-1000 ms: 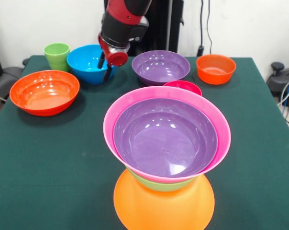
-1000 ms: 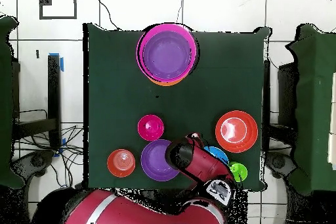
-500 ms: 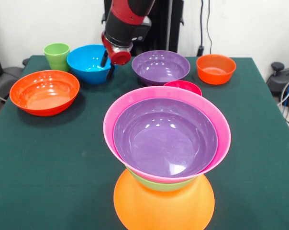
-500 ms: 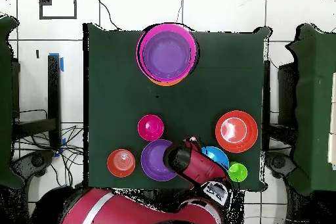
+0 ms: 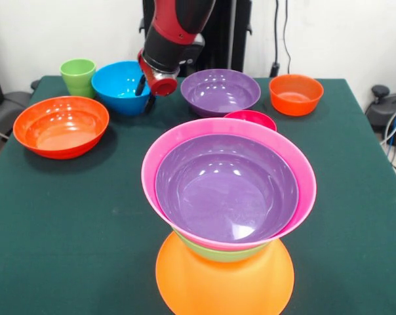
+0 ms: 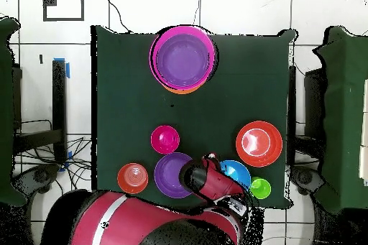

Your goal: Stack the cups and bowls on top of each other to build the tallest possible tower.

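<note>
The blue bowl (image 5: 119, 85) should go into the purple bowl on the tower (image 5: 227, 187) next, so I should grab the blue bowl by its rim.
The tower (image 5: 227, 187) stands at the near edge: an upturned orange bowl (image 5: 224, 282), then a green bowl (image 5: 217, 252), a pink bowl (image 5: 178, 141) and a purple bowl nested on top. In the overhead view the tower (image 6: 183, 59) is at the top of the table. My gripper (image 5: 145, 95) is open at the right rim of the blue bowl (image 5: 119, 85), one finger inside and one outside. The light-green cup (image 5: 78, 75) stands just left of that bowl. In the overhead view the arm (image 6: 205, 181) hides the gripper beside the blue bowl (image 6: 237, 174) and the cup (image 6: 260, 187).
A loose purple bowl (image 5: 221, 92) sits right of the gripper, with a small magenta bowl (image 5: 254, 118) in front of it. A large red-orange bowl (image 5: 60, 125) lies at the left and a small red-orange bowl (image 5: 296, 92) at the far right.
The arm's wrist has tilted and shifted slightly over the blue bowl's rim. The bowls, the cup and the tower have not moved.
</note>
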Controlling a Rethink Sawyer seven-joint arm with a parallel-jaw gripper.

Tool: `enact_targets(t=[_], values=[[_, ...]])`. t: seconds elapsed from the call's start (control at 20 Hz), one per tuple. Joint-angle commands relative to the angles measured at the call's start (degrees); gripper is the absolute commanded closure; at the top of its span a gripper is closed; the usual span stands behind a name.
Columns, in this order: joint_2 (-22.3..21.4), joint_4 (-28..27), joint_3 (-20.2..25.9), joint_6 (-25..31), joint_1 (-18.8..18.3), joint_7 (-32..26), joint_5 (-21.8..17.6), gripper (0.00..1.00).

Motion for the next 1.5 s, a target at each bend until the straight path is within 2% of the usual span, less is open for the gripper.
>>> enact_targets(t=[0.05, 0.35, 0.4, 0.8, 1.05, 1.3, 1.5], values=[[3.46, 0.99, 7.17, -3.29, -1.04, 11.13, 1.91, 0.00], [3.81, 0.50, 6.83, -2.50, -0.57, 9.76, 1.67, 0.00], [3.79, 0.41, 6.84, -2.23, -0.51, 9.57, 1.62, 1.00], [2.57, 0.29, 7.25, -1.47, -1.72, 8.66, 0.74, 1.00], [-1.63, 1.61, 7.95, 0.61, -3.40, 8.57, 0.55, 1.00], [-5.93, 2.41, 10.67, 1.26, -6.30, 8.09, -0.48, 1.00], [-8.84, 1.84, 11.03, 4.57, -6.51, 7.22, 0.29, 1.00]])
